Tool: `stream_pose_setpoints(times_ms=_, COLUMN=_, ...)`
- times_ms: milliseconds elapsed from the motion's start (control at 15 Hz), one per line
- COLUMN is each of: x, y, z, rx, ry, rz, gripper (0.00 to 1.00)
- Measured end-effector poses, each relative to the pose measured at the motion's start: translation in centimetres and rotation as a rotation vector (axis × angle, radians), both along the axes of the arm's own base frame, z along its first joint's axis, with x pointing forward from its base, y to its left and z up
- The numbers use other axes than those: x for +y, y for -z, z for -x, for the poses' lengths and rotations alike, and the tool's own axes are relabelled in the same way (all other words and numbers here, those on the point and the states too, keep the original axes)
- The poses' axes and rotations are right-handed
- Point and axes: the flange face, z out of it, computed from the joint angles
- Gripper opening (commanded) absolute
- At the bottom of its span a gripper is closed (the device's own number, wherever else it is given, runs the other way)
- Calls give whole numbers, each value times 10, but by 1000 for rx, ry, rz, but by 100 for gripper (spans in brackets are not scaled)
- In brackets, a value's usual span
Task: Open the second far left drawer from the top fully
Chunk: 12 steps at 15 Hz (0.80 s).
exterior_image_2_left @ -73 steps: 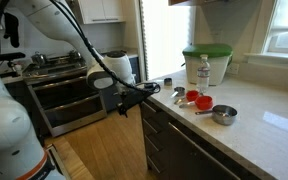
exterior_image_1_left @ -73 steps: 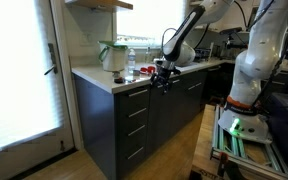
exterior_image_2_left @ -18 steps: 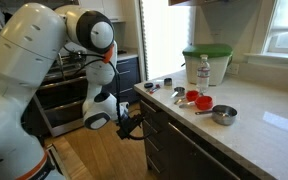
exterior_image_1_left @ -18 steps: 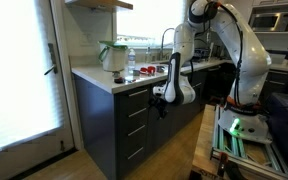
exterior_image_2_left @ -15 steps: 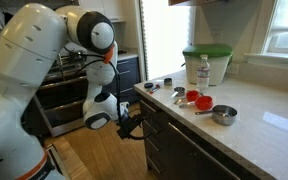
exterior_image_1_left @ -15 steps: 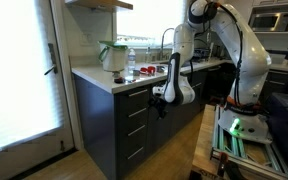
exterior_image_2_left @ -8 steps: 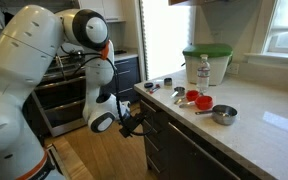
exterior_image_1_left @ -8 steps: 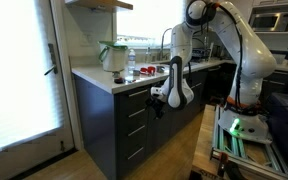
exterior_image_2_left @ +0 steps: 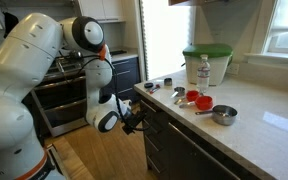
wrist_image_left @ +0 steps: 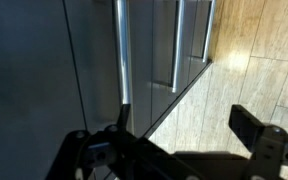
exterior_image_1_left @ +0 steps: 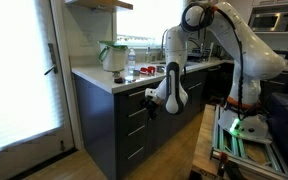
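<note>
My gripper takes hold of the second drawer's silver bar handle next, one finger on each long side.
The second far left drawer from the top [exterior_image_1_left: 132, 113] is a shallow dark front with a short silver bar handle, and it is shut in its stack under the counter. It also shows in an exterior view [exterior_image_2_left: 154, 132]. My gripper [exterior_image_1_left: 150, 104] hangs right in front of this stack at upper-drawer height, also seen in an exterior view [exterior_image_2_left: 135, 121]. In the wrist view the gripper [wrist_image_left: 184, 130] is open and empty. Its left finger lines up below a silver handle [wrist_image_left: 122, 50]. I cannot tell which drawer that handle belongs to.
On the counter stand a green-lidded container [exterior_image_2_left: 206, 62], a bottle [exterior_image_2_left: 201, 71], red measuring cups [exterior_image_2_left: 198, 100] and a metal bowl [exterior_image_2_left: 222, 114]. A stove [exterior_image_2_left: 76, 95] stands behind the arm. A glass door [exterior_image_1_left: 24, 70] is beside the cabinet. The floor is wood [wrist_image_left: 254, 60].
The arm has swung in and down from counter height. Over the last second the gripper crept closer to the drawer fronts. All drawers stay shut.
</note>
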Motion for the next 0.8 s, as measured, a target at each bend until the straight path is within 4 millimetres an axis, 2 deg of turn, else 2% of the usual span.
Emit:
stream_pose_setpoints(times_ms=333, x=-7, y=4, z=-13, rx=-48, ry=9, rz=26, gripper=100)
stream_pose_setpoints(times_ms=400, x=-8, y=5, z=-15, rx=-62, ry=11, rz=30, gripper=97)
stream_pose_setpoints(times_ms=467, x=-10, y=6, z=-17, rx=-72, ry=11, rz=35, gripper=86)
stream_pose_setpoints(times_ms=600, x=-13, y=9, z=-21, rx=-97, ry=13, rz=43, gripper=79)
stream_pose_setpoints(times_ms=667, x=-14, y=12, z=-23, rx=-107, ry=14, rz=46, gripper=68)
stream_pose_setpoints(times_ms=800, x=-16, y=16, z=-26, rx=-125, ry=15, rz=50, gripper=63)
